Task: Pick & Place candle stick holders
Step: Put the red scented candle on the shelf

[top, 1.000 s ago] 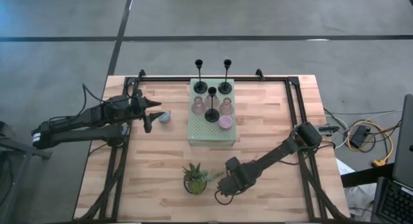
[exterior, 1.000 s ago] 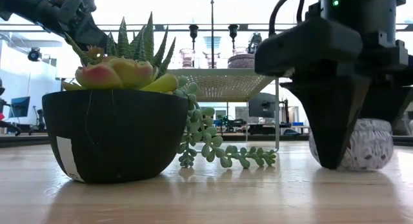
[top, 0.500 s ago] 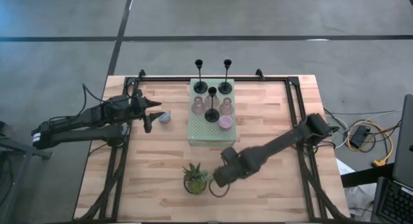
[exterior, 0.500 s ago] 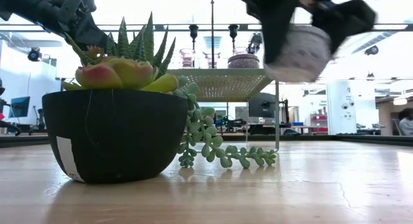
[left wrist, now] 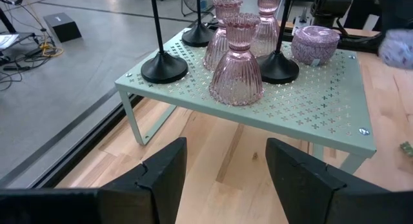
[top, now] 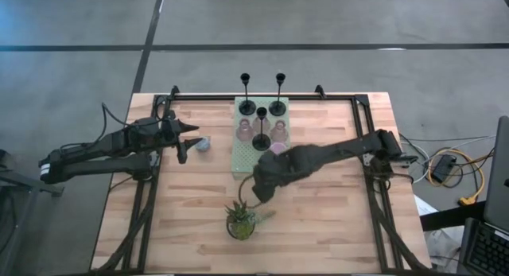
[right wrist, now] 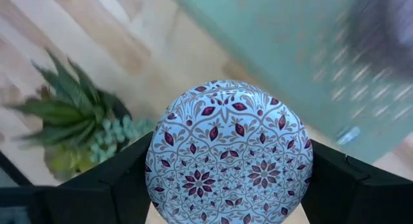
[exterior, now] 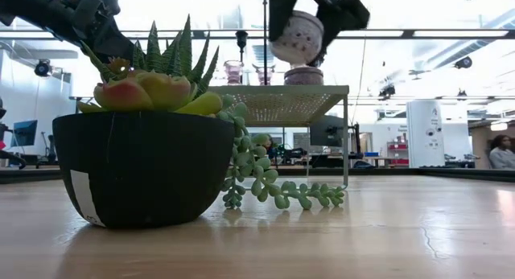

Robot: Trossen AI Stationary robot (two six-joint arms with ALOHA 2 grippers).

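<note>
I need to keep holding the patterned holder with my right gripper and move it about 7 cm across, over the green stand, and about 2 cm down before letting go, because it still hangs over bare wood, short of the stand's edge.
My right gripper is shut on a round white candle holder with a dark red flower pattern, held in the air between the potted plant and the green perforated stand. On the stand are three tall black holders, three pink glass ones and a lilac cup, all resting on their bases. My left gripper waits open at the table's left, facing the stand, nothing between its fingers. A small pale blue cup sits on the table beside it. My right gripper pinches the round holder between its two fingers, one on each opposite side of its bulging wall. The fingers come from above, pointing steeply down. The holder hangs lifted clear, higher than the stand's top.
The plant in its black pot stands near the table's front edge, trailing a green strand. A black frame rail runs round the table. Bare wood lies right of the plant.
My right gripper has risen from the table right of the plant, carrying the patterned holder up and toward the far left, to the stand's near edge. It has rolled as it went. The holder, which stood on the table, is now lifted clear.
</note>
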